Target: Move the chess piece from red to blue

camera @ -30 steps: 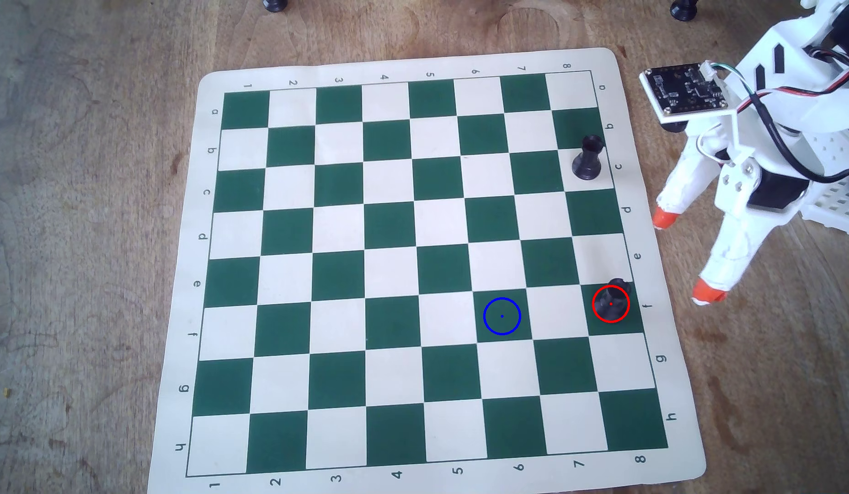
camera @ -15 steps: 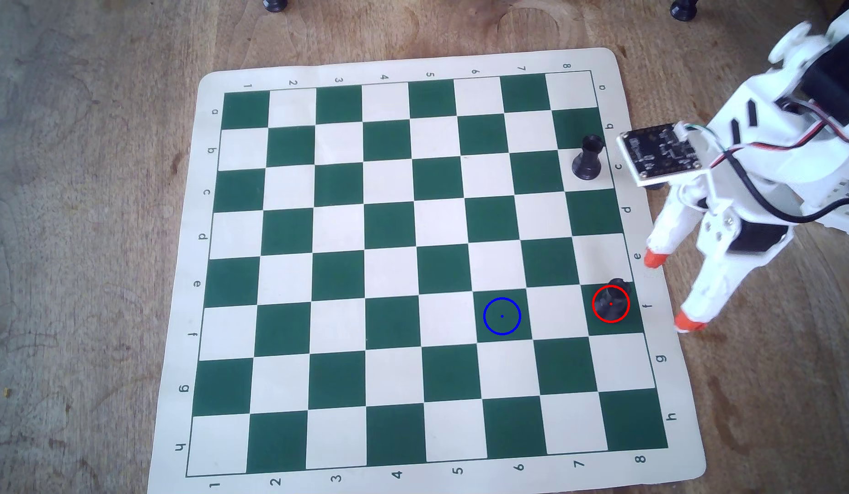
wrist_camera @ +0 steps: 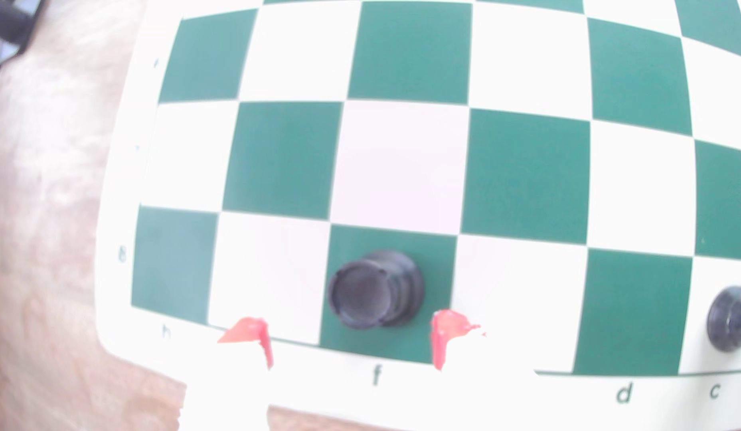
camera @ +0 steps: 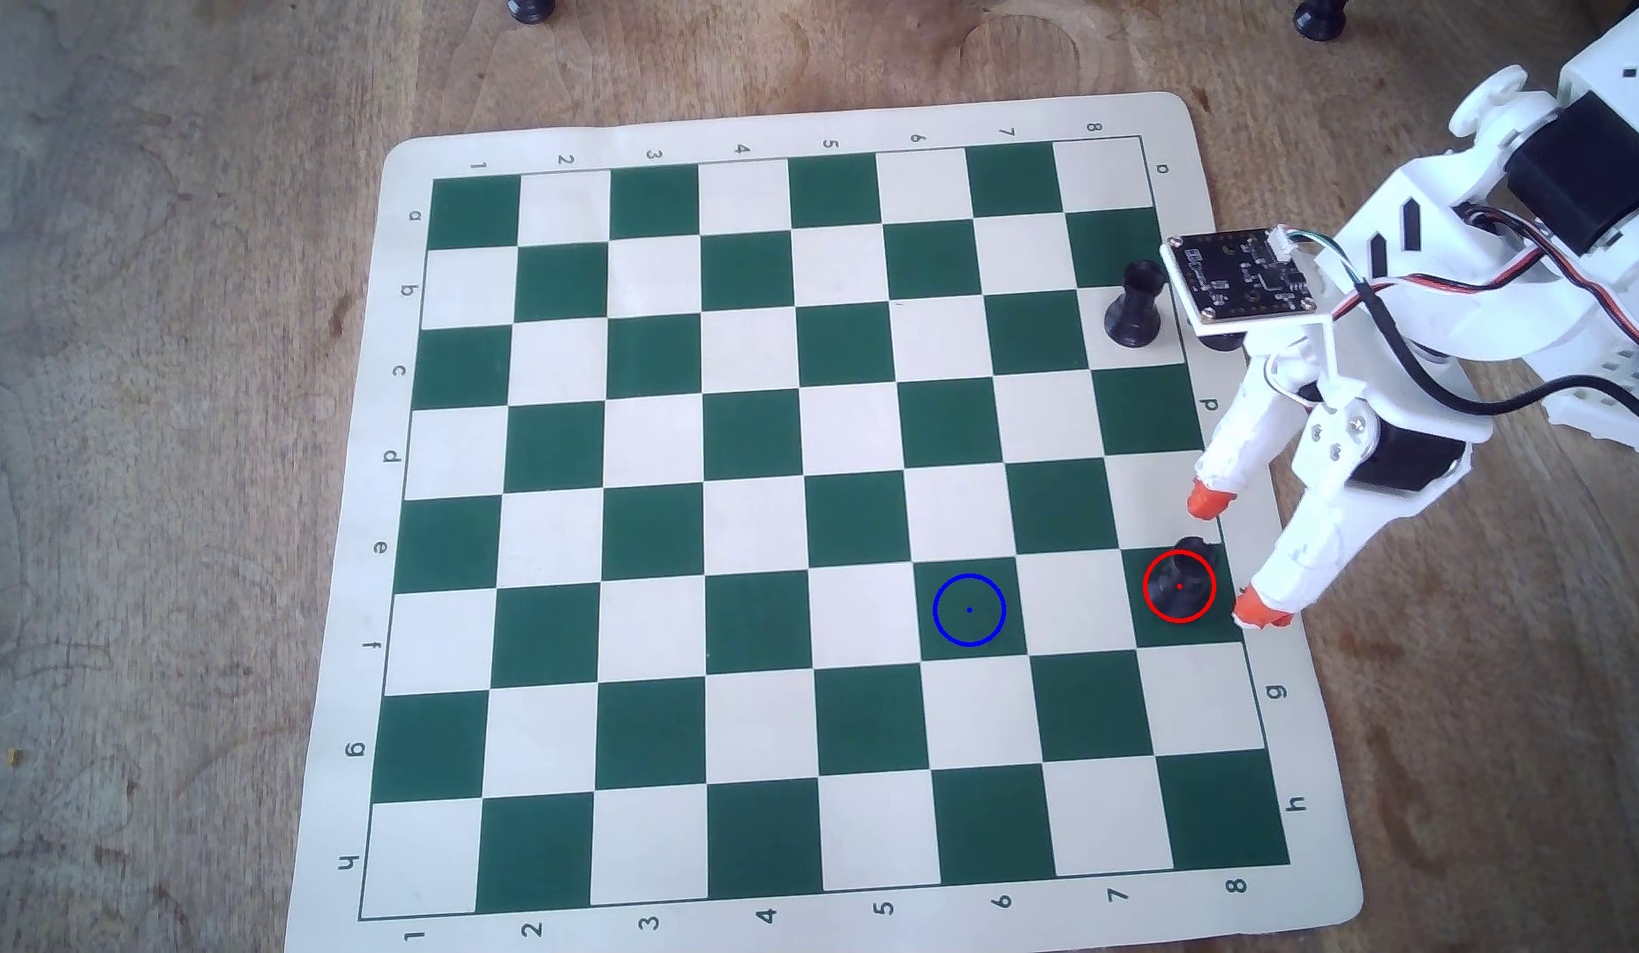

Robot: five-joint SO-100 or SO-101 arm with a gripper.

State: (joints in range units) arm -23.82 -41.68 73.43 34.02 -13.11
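Note:
My gripper should next grab the black rook by its narrow body below the head [camera: 1185, 572], and then move it to the blue ring [camera: 969, 609].
The chess piece [camera: 1180, 579] is a small black rook standing upright on a green square at the board's right edge, inside the red ring [camera: 1178, 586]. The wrist view shows the same rook [wrist_camera: 375, 290] from above. The blue ring [camera: 969, 609] lies empty on a green square two squares to the left. My gripper [camera: 1233, 554] is open, orange-tipped fingers [camera: 1210, 499] spread just right of the rook, one tip above its square and one below. In the wrist view the gripper [wrist_camera: 352, 337] is open at the board's rim, with the rook just beyond the two tips.
A second black rook [camera: 1134, 307] stands farther up the right column, also seen at the wrist view's right edge [wrist_camera: 731, 319]. The green-and-cream board [camera: 669, 513] lies on a wooden table [camera: 155, 458]. Two dark pieces [camera: 531, 9] sit off the board at the top.
The arm has swung left and down toward the board. The open fingers moved from off the mat's right side to flank the rook's right side. Both rooks stayed put.

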